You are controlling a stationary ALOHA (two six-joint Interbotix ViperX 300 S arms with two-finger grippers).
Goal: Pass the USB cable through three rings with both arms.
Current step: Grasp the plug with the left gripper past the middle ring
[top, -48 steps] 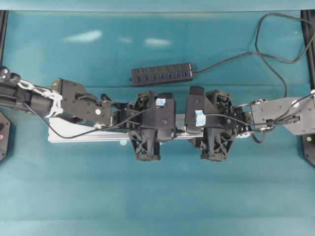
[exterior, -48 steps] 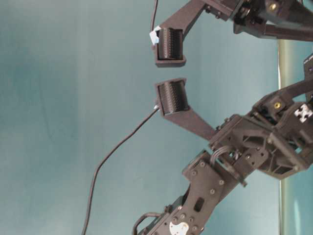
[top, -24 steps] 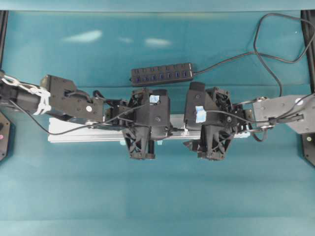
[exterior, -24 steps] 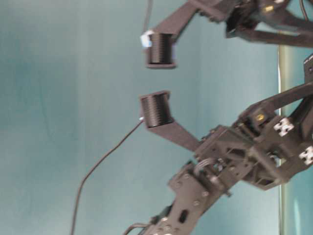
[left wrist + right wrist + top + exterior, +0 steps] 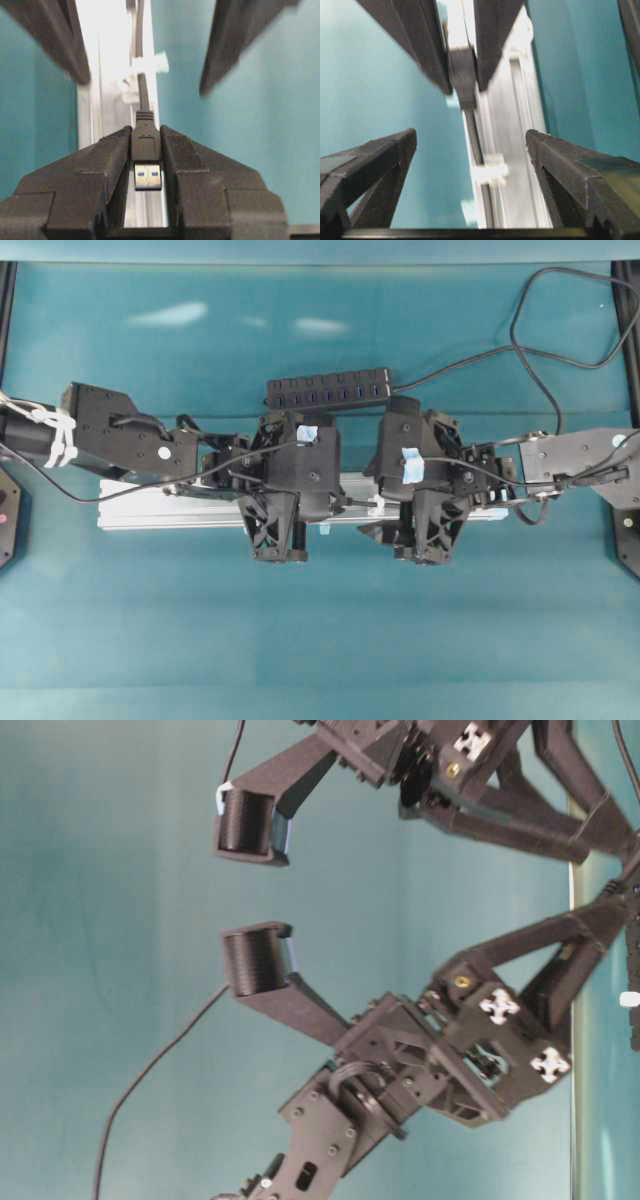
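Next, the right gripper grabs the USB cable just behind its plug (image 5: 346,502). The left gripper's fingers already cover the front of the plug.
My left gripper (image 5: 146,132) is shut on the USB cable's black plug (image 5: 146,142), whose metal tip points back between the fingers. From the plug the thin black cord (image 5: 142,90) runs along the silver rail (image 5: 150,510) and passes through a whitish ring (image 5: 147,65). The right wrist view shows the same ring (image 5: 491,172) with the cord (image 5: 472,130) in it. My right gripper (image 5: 470,135) is open, one finger on each side of the rail, holding nothing. The other rings are hidden under the arms.
A black multi-port hub (image 5: 330,392) lies behind the rail, and its cord (image 5: 570,350) loops across the back right. Both wrists crowd the middle of the rail. Pale blue tape tabs (image 5: 322,530) stick out at the rail's front edge.
Both arms have risen up from the rail, the left one drawing the plug with it. The right gripper's jaws have spread wide apart.
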